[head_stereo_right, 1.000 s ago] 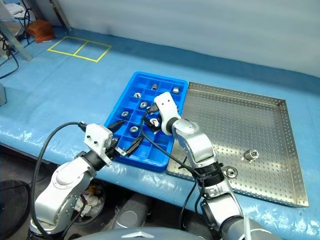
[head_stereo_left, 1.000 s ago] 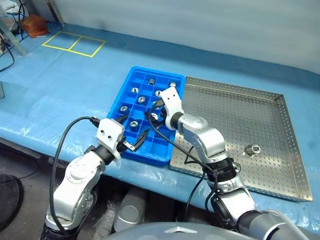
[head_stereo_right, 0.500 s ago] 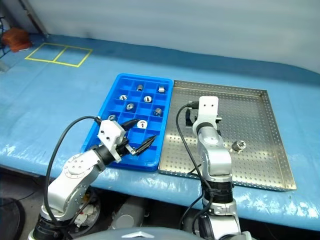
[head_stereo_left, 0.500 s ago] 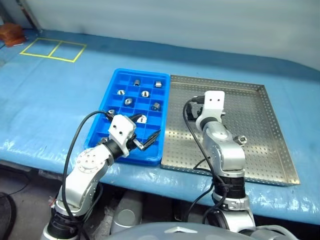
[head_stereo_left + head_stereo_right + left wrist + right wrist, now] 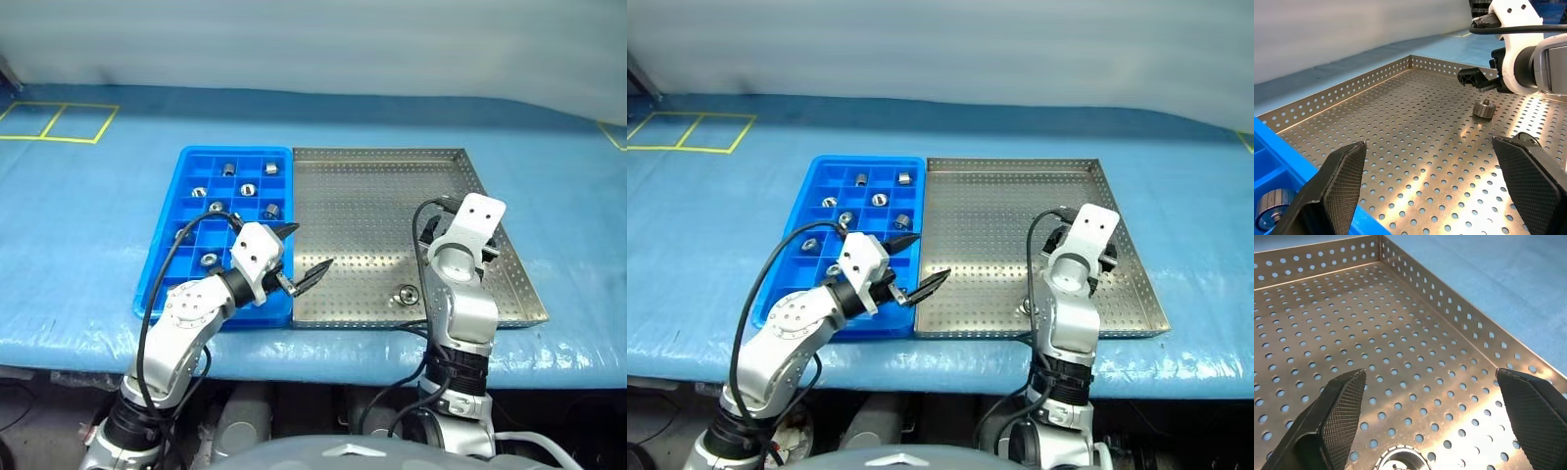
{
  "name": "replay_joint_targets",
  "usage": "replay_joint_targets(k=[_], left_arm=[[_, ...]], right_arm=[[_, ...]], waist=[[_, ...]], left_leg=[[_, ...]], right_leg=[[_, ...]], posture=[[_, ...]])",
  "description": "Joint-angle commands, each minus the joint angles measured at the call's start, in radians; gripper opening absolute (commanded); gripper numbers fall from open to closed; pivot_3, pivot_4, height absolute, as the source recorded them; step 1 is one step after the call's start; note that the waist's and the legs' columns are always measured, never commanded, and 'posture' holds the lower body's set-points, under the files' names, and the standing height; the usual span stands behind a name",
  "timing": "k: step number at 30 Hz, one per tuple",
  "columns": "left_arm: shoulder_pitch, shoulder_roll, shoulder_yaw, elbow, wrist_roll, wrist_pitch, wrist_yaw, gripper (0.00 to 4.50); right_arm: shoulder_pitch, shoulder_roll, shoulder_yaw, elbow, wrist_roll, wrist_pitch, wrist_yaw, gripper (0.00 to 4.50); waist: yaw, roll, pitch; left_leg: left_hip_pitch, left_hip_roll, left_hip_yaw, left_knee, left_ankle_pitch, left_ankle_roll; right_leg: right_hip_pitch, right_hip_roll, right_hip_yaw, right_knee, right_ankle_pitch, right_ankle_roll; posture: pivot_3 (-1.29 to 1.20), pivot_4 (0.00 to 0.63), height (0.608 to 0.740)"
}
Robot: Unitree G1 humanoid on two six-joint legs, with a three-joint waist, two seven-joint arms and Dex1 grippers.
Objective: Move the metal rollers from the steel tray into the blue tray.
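My right gripper's fingers hang high above one of the two rollers in the steel tray, so closing now would miss. The right gripper lowers next, before it closes.
The steel tray (image 5: 372, 196) lies beside the blue tray (image 5: 165, 264), their long sides touching. Two metal rollers stand in the steel tray's front part, and several more metal rollers (image 5: 247, 189) sit in the blue tray's compartments. My left gripper (image 5: 304, 252) hovers open and empty over the seam between the two trays, pointing toward the steel tray. My right gripper (image 5: 1435, 426) is open and empty above the steel tray's front right part. One of the two rollers in the steel tray sits well below its fingers, apart from them.
Both trays rest on a table under a blue cover (image 5: 88, 215), close to its front edge. Yellow tape squares (image 5: 54, 122) mark the far left. A black cable (image 5: 162, 284) loops from my left wrist, and another black cable (image 5: 419, 245) hangs by my right arm.
The view has swung to the right. My right gripper moved from over the blue tray across to the steel tray's front right, above one of the two rollers there. My left gripper shifted right.
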Motion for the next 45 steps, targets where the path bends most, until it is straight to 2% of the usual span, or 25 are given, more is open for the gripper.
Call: replay_joint_targets(k=[1,5,17,22,25,31,32,37,45], left_arm=[[-0.016,-0.004,-0.019,-0.019,-0.008,-0.017,-0.014,4.50],[-0.020,0.003,-0.034,-0.025,-0.007,-0.011,-0.025,4.50],[-0.004,0.003,-0.031,-0.037,-0.005,-0.005,-0.021,4.50],[0.002,0.002,-0.031,-0.035,-0.005,-0.008,-0.018,4.50],[0.004,0.001,-0.032,-0.035,-0.003,-0.009,-0.016,4.50],[0.005,0.000,-0.034,-0.032,-0.003,-0.013,-0.016,4.50],[0.006,0.000,-0.034,-0.032,-0.002,-0.013,-0.016,4.50],[0.011,-0.005,-0.031,-0.033,0.006,-0.022,-0.002,4.50],[0.050,-0.033,0.009,-0.049,0.026,-0.043,0.076,4.50]], right_arm=[[-0.039,0.094,-0.038,-0.011,0.071,0.037,-0.016,4.47],[-0.068,0.100,-0.064,0.012,0.153,0.090,-0.004,4.47],[-0.078,0.080,-0.093,0.085,0.140,0.111,-0.137,4.47],[-0.079,0.094,-0.123,0.104,0.190,0.141,-0.128,4.47],[-0.078,0.097,-0.123,0.098,0.204,0.156,-0.136,3.88],[-0.087,0.104,-0.090,0.052,0.210,0.191,-0.144,1.96],[-0.089,0.107,-0.084,0.041,0.213,0.200,-0.144,1.80],[-0.110,0.107,-0.029,-0.009,0.232,0.246,-0.112,1.80],[-0.141,0.012,0.206,-0.034,0.255,0.319,0.110,1.80]], waist=[[-0.003,0.000,0.000],[-0.004,0.000,0.000],[-0.001,0.000,0.000],[0.000,0.000,0.000],[0.000,0.000,0.000],[0.002,0.000,0.000],[0.002,0.000,0.000],[0.001,0.001,0.000],[0.006,0.001,0.001]], left_leg=[[0.000,0.001,0.000,0.000,0.000,0.000],[0.000,0.004,0.000,0.000,0.000,0.001],[0.000,0.004,0.000,0.000,0.000,0.001],[0.000,0.004,0.001,0.000,0.000,0.001],[0.000,0.004,0.000,0.000,0.000,0.001],[0.000,0.005,0.000,0.000,0.000,0.001],[0.000,0.005,0.000,-0.001,0.000,0.001],[-0.001,0.005,0.001,-0.001,0.000,0.001],[-0.001,0.006,0.000,-0.002,0.000,0.001]], right_leg=[[0.000,0.000,0.000,0.001,0.000,0.000],[0.000,0.000,0.001,0.002,0.000,0.000],[-0.001,0.000,0.001,0.001,0.000,0.000],[-0.001,0.000,0.001,0.001,0.000,-0.001],[-0.001,0.000,0.001,0.001,0.000,-0.001],[-0.001,0.001,0.001,0.001,0.000,-0.001],[-0.001,0.001,0.001,0.000,0.000,-0.001],[-0.002,0.000,0.001,0.000,0.000,-0.001],[-0.002,0.001,0.000,0.000,-0.001,-0.002]], posture=[[0.13,0.150,0.740],[0.14,0.150,0.740],[0.17,0.150,0.740],[0.17,0.150,0.740],[0.17,0.150,0.740],[0.17,0.150,0.740],[0.17,0.150,0.740],[0.18,0.150,0.740],[0.24,0.150,0.740]])
